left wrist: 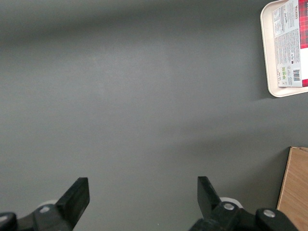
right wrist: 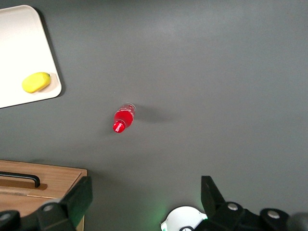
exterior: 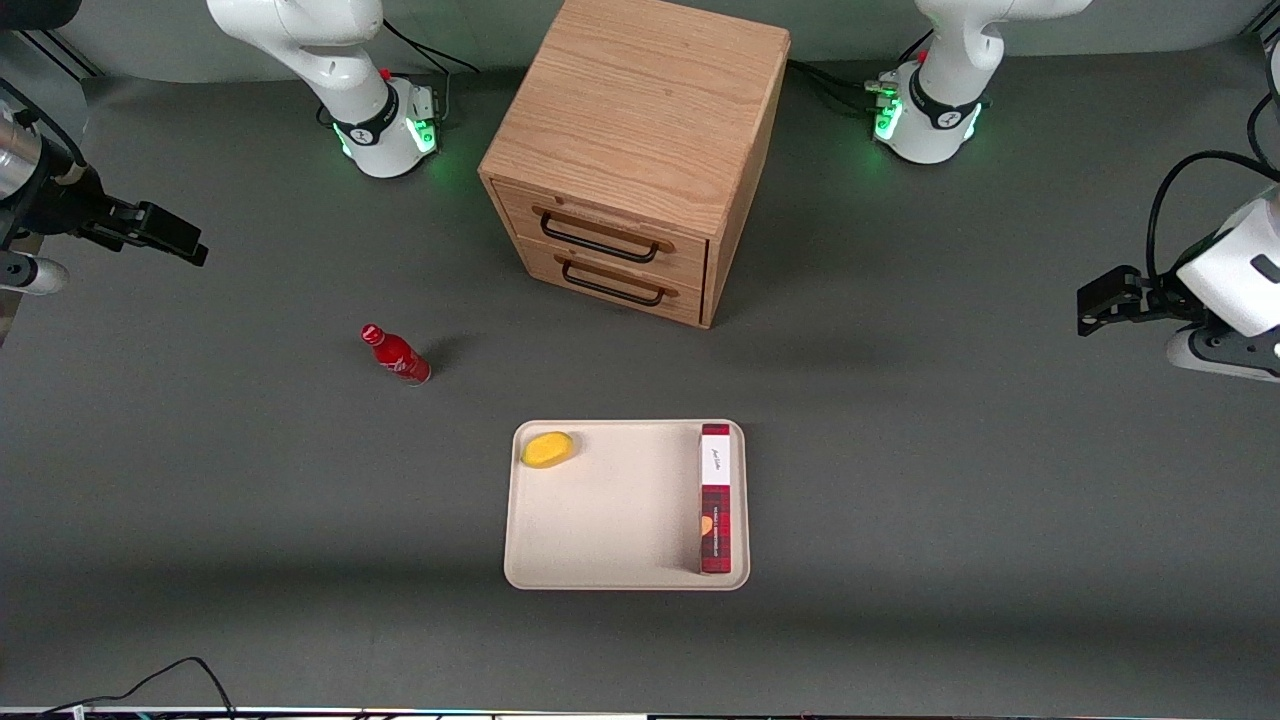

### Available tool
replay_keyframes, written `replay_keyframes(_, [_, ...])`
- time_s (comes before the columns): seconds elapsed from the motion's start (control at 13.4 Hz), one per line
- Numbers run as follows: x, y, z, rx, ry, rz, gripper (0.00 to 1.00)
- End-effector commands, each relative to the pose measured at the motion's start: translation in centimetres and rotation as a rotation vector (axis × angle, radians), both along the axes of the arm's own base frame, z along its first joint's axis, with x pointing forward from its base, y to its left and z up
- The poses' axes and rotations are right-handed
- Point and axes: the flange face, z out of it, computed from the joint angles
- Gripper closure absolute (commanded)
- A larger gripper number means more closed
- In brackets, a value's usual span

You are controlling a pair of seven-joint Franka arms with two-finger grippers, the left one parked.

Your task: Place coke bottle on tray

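Note:
My right gripper will next grip the bottle by its cap end (exterior: 373,335) to place the small red coke bottle on the tray (exterior: 610,510).
The coke bottle (exterior: 396,355), small and all red with a red cap, is on the grey table, apart from the tray and toward the working arm's end of it. It also shows in the right wrist view (right wrist: 123,118). The beige tray (exterior: 610,510) lies nearer to the front camera than the bottle; two corners of it show in the right wrist view (right wrist: 24,48). My right gripper (exterior: 170,235) is open and empty, held high above the table at the working arm's end, well away from the bottle. Its black fingers (right wrist: 79,197) stand wide apart.
A yellow fruit (exterior: 548,449) and a long red plaid box (exterior: 715,500) lie on the tray. A wooden drawer cabinet (exterior: 640,150) with two black handles stands farther from the front camera than the tray. The working arm's base (exterior: 385,120) stands beside the cabinet.

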Motion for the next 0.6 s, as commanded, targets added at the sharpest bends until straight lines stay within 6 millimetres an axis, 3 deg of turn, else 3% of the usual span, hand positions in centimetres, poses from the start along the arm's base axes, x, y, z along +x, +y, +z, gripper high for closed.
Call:
replay_keyframes(0.0, [-0.1,0.2,0.8,-0.015,0.005,0.006,0.0])
replay_keyframes(0.3, [0.0,0.5,0.9,0.008,0.005,0.011,0.0])
replay_keyframes(0.52, [-0.2,2.9,-0.4,0.076,0.033,0.035,0.0])
